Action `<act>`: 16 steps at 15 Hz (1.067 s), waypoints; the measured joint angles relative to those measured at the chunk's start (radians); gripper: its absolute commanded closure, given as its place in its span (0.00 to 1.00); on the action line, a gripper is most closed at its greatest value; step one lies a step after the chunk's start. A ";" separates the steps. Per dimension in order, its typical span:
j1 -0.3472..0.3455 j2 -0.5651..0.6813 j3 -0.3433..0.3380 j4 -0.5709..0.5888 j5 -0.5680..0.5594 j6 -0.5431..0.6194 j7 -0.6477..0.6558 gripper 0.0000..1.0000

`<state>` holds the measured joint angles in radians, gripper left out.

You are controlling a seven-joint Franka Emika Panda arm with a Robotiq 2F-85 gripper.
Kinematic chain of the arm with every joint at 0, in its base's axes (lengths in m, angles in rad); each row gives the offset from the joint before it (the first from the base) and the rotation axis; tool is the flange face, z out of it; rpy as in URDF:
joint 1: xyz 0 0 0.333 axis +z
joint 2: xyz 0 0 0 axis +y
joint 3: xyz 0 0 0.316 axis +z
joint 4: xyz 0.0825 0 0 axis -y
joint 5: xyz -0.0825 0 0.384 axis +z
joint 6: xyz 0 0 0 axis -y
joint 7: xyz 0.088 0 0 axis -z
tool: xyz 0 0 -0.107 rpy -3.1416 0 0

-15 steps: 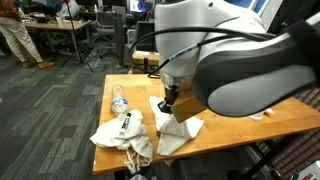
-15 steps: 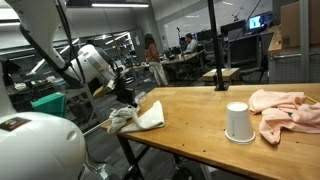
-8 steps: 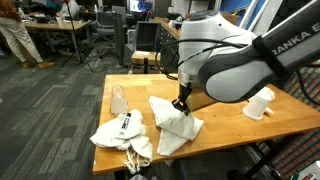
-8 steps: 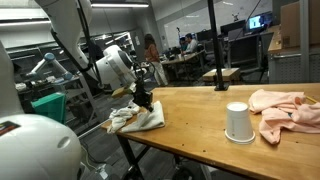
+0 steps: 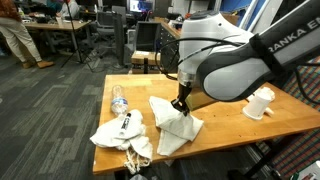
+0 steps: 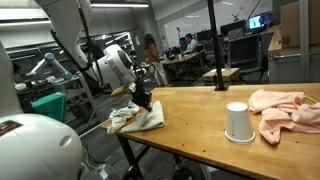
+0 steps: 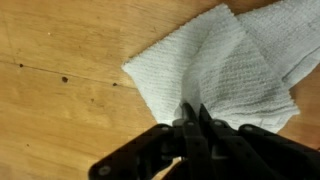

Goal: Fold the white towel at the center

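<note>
The white towel should stay held in the gripper until its fold reaches the table's near edge, because the robot's fingers hold that fold over the towel's middle.
A white towel lies on the wooden table, partly folded, with one corner pointing to the table's middle. It also shows in the wrist view and in an exterior view. My gripper stands on the towel with its jaws closed, pinching a fold of the cloth. In the wrist view the gripper comes in from the bottom and its black fingers press together on the towel's edge.
A second crumpled white cloth with a dark object on it lies at the table's near corner. A plastic bottle lies beside it. A white cup and a pink cloth lie on the far part of the table.
Since a second ago the arm has swung and the gripper has come lower on the towel. In the last half second the arm has moved only slightly.
</note>
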<state>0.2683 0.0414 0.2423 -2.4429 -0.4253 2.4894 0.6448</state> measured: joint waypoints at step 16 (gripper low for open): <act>0.115 -0.095 0.176 -0.082 0.204 -0.123 0.013 0.98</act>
<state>0.3829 -0.0531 0.4182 -2.5245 -0.2209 2.3668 0.6576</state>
